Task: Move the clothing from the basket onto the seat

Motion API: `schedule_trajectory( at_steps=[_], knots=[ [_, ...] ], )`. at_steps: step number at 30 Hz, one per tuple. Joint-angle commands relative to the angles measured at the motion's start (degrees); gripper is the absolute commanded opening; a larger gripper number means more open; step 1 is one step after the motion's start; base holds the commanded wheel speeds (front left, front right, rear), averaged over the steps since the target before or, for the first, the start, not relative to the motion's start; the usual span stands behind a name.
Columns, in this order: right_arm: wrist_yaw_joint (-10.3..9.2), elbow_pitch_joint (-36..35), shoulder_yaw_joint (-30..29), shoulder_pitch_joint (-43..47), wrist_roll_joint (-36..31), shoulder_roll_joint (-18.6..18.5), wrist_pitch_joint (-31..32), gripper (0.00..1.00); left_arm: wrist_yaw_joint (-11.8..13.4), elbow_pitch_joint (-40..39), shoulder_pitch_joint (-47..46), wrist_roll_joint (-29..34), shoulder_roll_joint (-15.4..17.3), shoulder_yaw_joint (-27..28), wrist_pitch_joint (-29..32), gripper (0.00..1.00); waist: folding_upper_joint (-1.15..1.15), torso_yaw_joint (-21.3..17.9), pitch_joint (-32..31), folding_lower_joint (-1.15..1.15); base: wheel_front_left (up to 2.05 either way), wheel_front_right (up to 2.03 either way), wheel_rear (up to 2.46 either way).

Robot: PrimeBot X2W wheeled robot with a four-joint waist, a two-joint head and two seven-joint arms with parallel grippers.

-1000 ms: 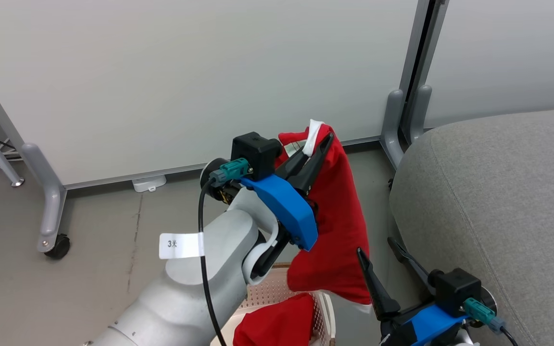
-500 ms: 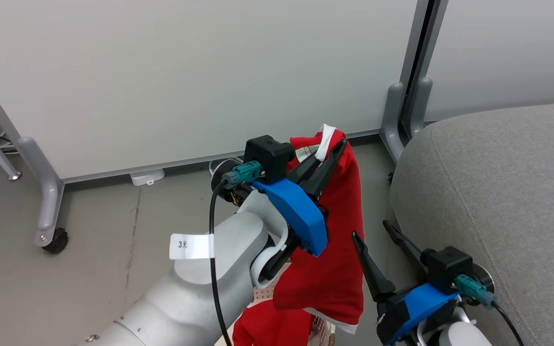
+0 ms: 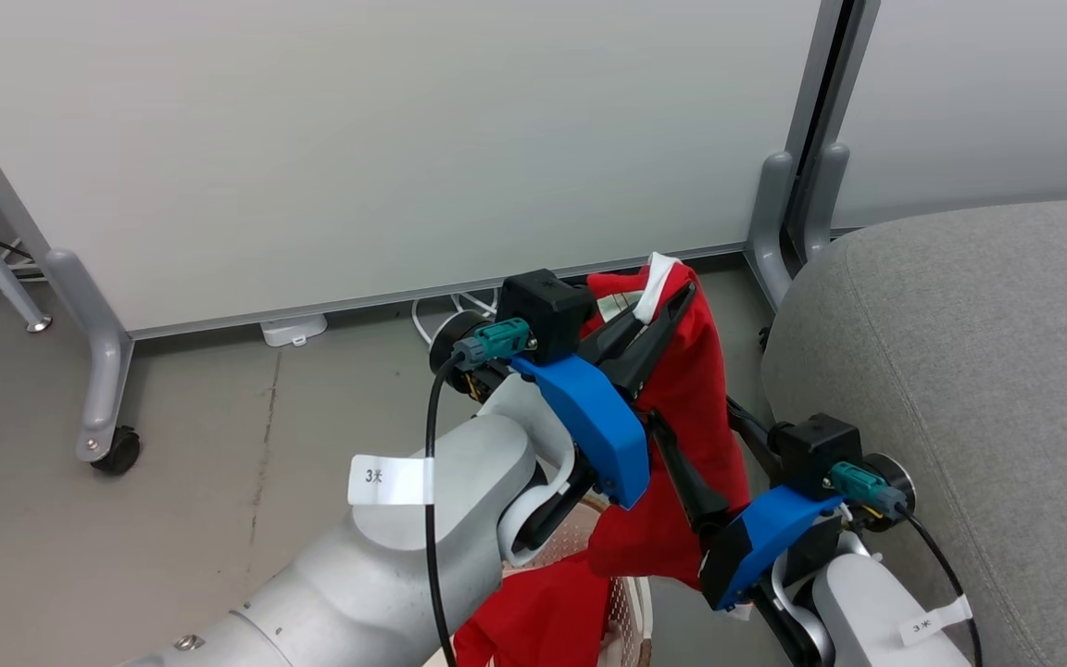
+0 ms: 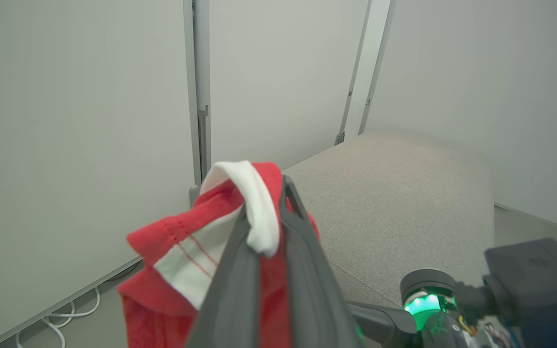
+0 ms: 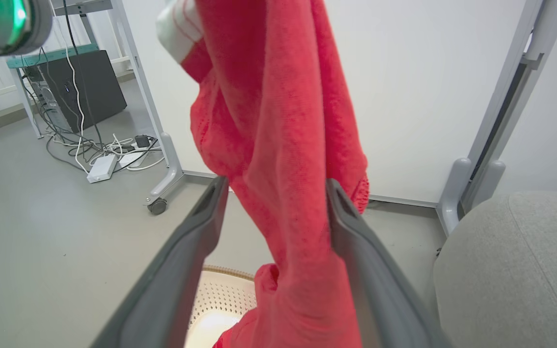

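I will carry the red garment over onto the seat (image 3: 960, 371), so my right gripper should next grab the garment by its hanging lower fold (image 3: 683, 467).
My left gripper (image 3: 672, 289) is shut on the white-trimmed top edge of a red garment (image 3: 696, 398), holding it up above the basket (image 3: 628, 611). The cloth hangs down from the gripper (image 4: 266, 203), and a white panel with red stripes (image 4: 186, 266) shows at its fold. My right gripper (image 3: 696, 421) is open, and its fingers straddle the hanging garment (image 5: 278, 145) lower down. More red clothing (image 3: 543, 621) lies in the cream perforated basket (image 5: 220, 299). The grey seat (image 3: 960, 371) stands just to the right of both grippers.
A white partition wall stands behind, on grey feet with casters (image 3: 112, 454); a second grey post (image 3: 774, 222) rises beside the seat. Cables and a power strip (image 5: 102, 166) lie on the floor near a black computer case (image 5: 85, 87).
My left gripper has carried the garment to the right, nearer the seat. My right gripper has moved left, so its fingers now straddle the hanging cloth.
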Motion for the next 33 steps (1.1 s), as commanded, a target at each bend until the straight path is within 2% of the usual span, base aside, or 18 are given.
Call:
schedule_trajectory(
  at_steps=[1,7,8,9,10,18,33],
  knots=[
    [0.03,1.91,0.39,-1.94,0.40,-0.20,-0.60,1.00,0.28,-0.34,-1.24,-0.50,0.03,-0.64,-0.55,0.00,0.00,0.02,-0.07,-0.01,0.00,0.00,0.00],
    [0.03,7.08,1.38,-4.87,1.82,-0.21,-1.58,1.00,0.40,-0.85,-1.56,-1.58,0.04,-2.37,-0.68,0.00,0.00,-0.03,-0.41,-0.01,0.00,0.00,0.00],
    [0.03,7.63,1.74,-5.26,2.46,-0.21,-1.57,0.85,0.44,-0.88,-1.68,-1.82,0.04,-2.59,-0.76,0.00,0.00,-0.06,-0.44,-0.01,0.00,0.00,0.00],
    [0.03,8.26,2.12,-5.60,3.21,-0.21,-1.67,0.29,0.46,-0.90,-1.78,-2.01,0.04,-2.78,-0.83,0.00,0.00,-0.09,-0.46,-0.01,0.00,0.00,0.00],
    [0.03,8.62,2.50,-5.80,3.57,-0.21,-1.98,0.00,0.48,-0.86,-1.89,-2.06,0.04,-2.96,-0.89,0.00,0.00,-0.14,-0.49,-0.01,0.00,0.00,0.00],
    [0.03,11.05,5.10,-6.44,6.12,-0.21,-3.47,0.00,0.77,0.19,-2.34,-3.12,0.04,-4.02,-1.28,0.00,0.00,-0.89,-0.81,-0.01,0.00,0.00,0.00],
    [0.03,13.16,6.29,-6.57,7.35,-0.21,-4.63,0.00,0.79,1.04,-2.39,-4.42,0.04,-4.78,-1.81,0.00,0.00,-1.62,-1.63,-0.01,0.00,0.00,0.00]
  ],
)
